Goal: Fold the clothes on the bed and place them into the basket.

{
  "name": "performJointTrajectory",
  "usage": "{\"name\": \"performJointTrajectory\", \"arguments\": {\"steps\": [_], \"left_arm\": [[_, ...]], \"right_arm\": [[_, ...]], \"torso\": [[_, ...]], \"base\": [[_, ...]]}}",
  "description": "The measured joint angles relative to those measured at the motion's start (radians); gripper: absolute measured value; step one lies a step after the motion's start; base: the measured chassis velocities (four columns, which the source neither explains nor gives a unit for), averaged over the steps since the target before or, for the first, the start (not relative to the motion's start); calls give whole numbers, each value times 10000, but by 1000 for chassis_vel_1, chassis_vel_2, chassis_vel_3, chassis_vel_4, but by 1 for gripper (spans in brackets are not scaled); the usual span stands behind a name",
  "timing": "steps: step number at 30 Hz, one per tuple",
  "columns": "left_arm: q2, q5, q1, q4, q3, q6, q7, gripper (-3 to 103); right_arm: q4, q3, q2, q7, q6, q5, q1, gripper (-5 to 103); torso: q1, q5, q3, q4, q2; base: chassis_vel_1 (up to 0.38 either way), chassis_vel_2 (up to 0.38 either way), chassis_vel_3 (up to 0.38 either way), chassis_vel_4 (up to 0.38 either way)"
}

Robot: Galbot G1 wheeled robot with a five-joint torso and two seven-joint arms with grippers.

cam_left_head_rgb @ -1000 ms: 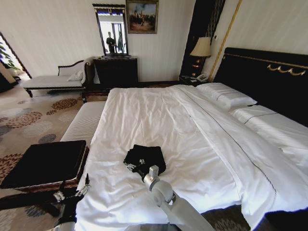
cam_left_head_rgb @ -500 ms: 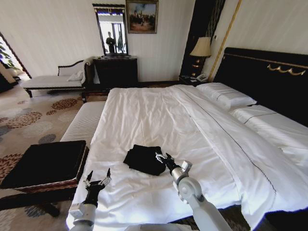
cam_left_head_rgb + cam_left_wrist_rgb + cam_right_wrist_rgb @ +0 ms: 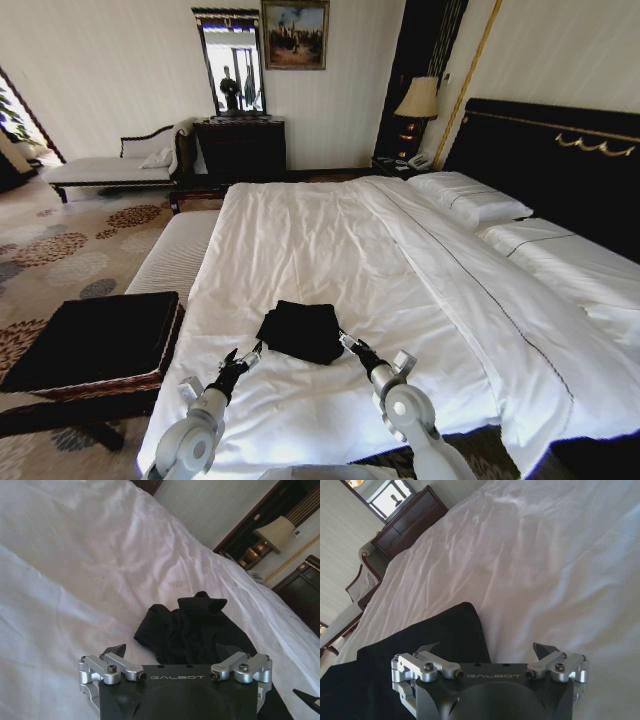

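Observation:
Loose folds stand up on one side of the bundle, the rest is flat, so my left gripper should next grab that ruffled side edge [image 3: 264,335].
The clothes [image 3: 300,330] lie as a small folded black bundle on the white duvet of the bed [image 3: 330,240], near its foot. My left gripper [image 3: 243,357] is open just left of the bundle, close to its edge. My right gripper [image 3: 350,343] is open at the bundle's right edge. In the left wrist view, the left gripper [image 3: 170,650] has its fingers spread wide with the clothes [image 3: 195,625] just beyond them. The right gripper [image 3: 487,647] hovers with the black clothes [image 3: 445,630] under one finger and white duvet under the other. The basket [image 3: 150,378], black-lined wicker, stands on a dark wooden frame left of the bed.
A striped white bench [image 3: 175,255] runs along the bed's left side beyond the basket. White pillows [image 3: 470,200] and the black headboard [image 3: 560,160] are far right. A chaise longue [image 3: 110,165] and a dark dresser [image 3: 240,150] stand against the far wall.
My left gripper moved down from beside the basket onto the bed and came up to the bundle's left edge. My right gripper drew back off the clothes to their right edge.

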Motion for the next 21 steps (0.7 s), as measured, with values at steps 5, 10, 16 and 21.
{"name": "performJointTrajectory", "arguments": {"steps": [5,10,16,21], "left_arm": [[15,-435,-514,646,211,123,266,100],[-7,-405,-919,1165,375,124,409,100],[-24,-393,-1467,1625,772,124,576,100],[-33,-674,-1897,1892,1119,98,791,100]], "right_arm": [[-115,-47,42,-3,8,-80,53,100],[-172,-87,53,-4,8,-124,109,100],[-214,-111,49,-4,8,-153,179,100],[-175,-114,58,-3,8,-232,186,100]], "torso": [[0,0,0,-1,0],[0,0,0,0,0],[0,0,0,-1,0],[1,0,1,-1,0]], "base": [[0,0,0,0],[0,0,0,0],[0,0,0,0],[0,0,0,0]]}}
